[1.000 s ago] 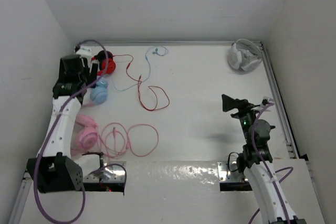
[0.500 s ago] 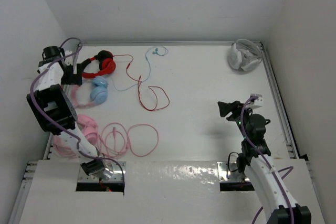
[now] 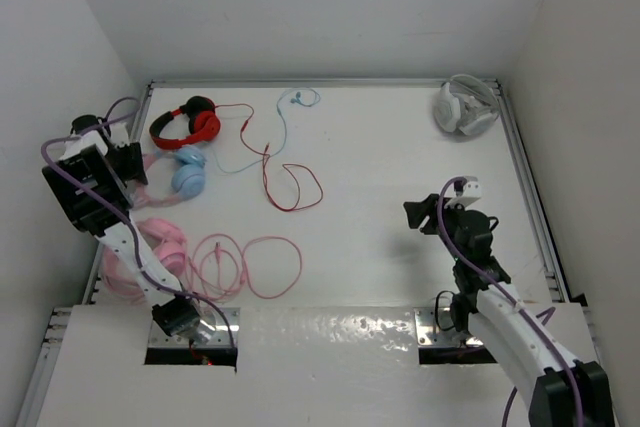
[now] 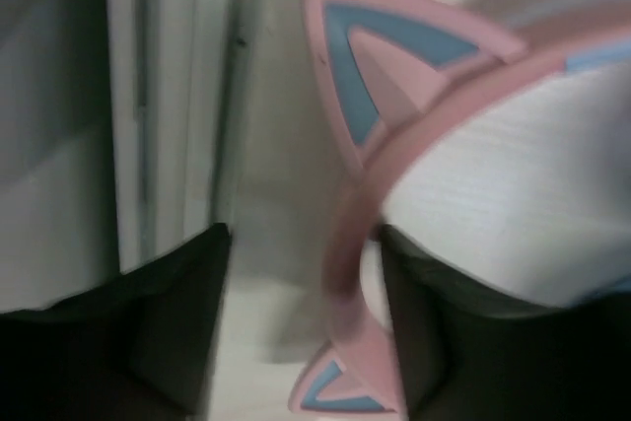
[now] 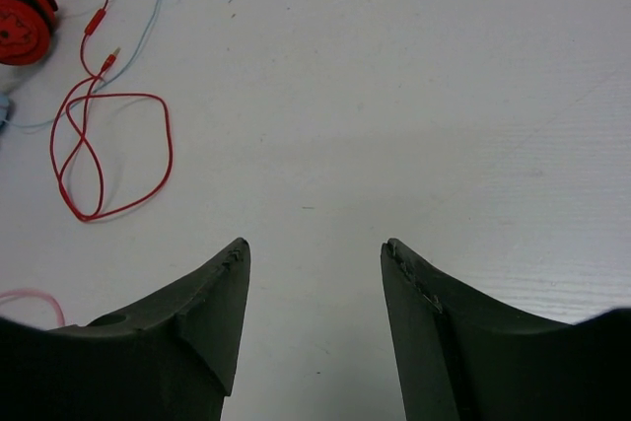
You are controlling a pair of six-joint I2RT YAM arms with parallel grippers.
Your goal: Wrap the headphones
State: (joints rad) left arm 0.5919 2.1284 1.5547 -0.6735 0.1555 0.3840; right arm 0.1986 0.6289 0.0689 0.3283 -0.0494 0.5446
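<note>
My left gripper would leave the headphones lying there if I lifted it now. Its fingers are wide apart on either side of the pink headband (image 3: 152, 161).
The headphones have light blue ear cups (image 3: 188, 173) and a pink headband (image 3: 152, 161), and lie at the far left of the table. Their thin light blue cable (image 3: 278, 127) runs to the back. My left gripper (image 3: 134, 161) is open, low at the headband. In the left wrist view the headband (image 4: 351, 234) with its cat ears (image 4: 385, 66) passes between the fingers of the left gripper (image 4: 301, 234), close to the right finger (image 4: 424, 342). My right gripper (image 3: 416, 213) is open and empty over bare table; it also shows in the right wrist view (image 5: 315, 248).
Red-and-black headphones (image 3: 186, 125) lie just behind the blue ones, with their red cable (image 3: 292, 185) looping across the blue one. All-pink headphones (image 3: 160, 253) with a looped pink cable (image 3: 256, 267) lie near the front left. White headphones (image 3: 466, 107) sit at the back right. A wall stands close on the left.
My left arm has swung back towards the left wall and brought its gripper down at the pink headband. My right gripper has moved nearer and a little left.
</note>
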